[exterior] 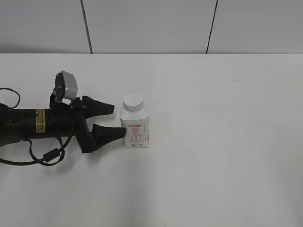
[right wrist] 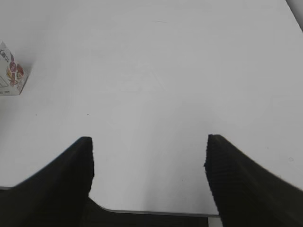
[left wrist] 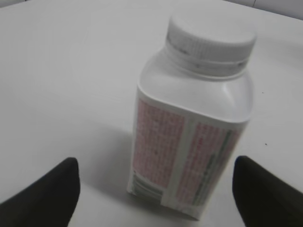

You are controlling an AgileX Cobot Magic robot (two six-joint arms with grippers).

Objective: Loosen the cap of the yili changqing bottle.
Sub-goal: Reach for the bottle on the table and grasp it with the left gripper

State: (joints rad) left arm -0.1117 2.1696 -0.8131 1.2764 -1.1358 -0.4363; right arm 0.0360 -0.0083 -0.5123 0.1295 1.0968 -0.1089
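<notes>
The left gripper grabs the bottle by its labelled body [exterior: 136, 133] next, so that the bottle's white ribbed cap [exterior: 133, 102] stays free to loosen.
The yili changqing bottle [exterior: 135, 130] stands upright on the white table, squarish and white with a pink-red label. Its white ribbed cap [exterior: 133, 102] sits on the neck. My left gripper [exterior: 119, 120] is open just left of the bottle, with its near finger tip at the bottle's side. In the left wrist view the bottle [left wrist: 189, 156] and cap [left wrist: 210, 40] fill the middle, ahead of the open fingers [left wrist: 155, 163]. My right gripper [right wrist: 149, 142] is open and empty over the table's front edge. A corner of the bottle [right wrist: 10, 75] shows far to its left.
The white table [exterior: 213, 142] reaches back to a pale panelled wall [exterior: 151, 26]. The table's front edge [right wrist: 156, 212] shows below the right fingers. The left arm's black body and cables [exterior: 33, 127] lie along the table's left side.
</notes>
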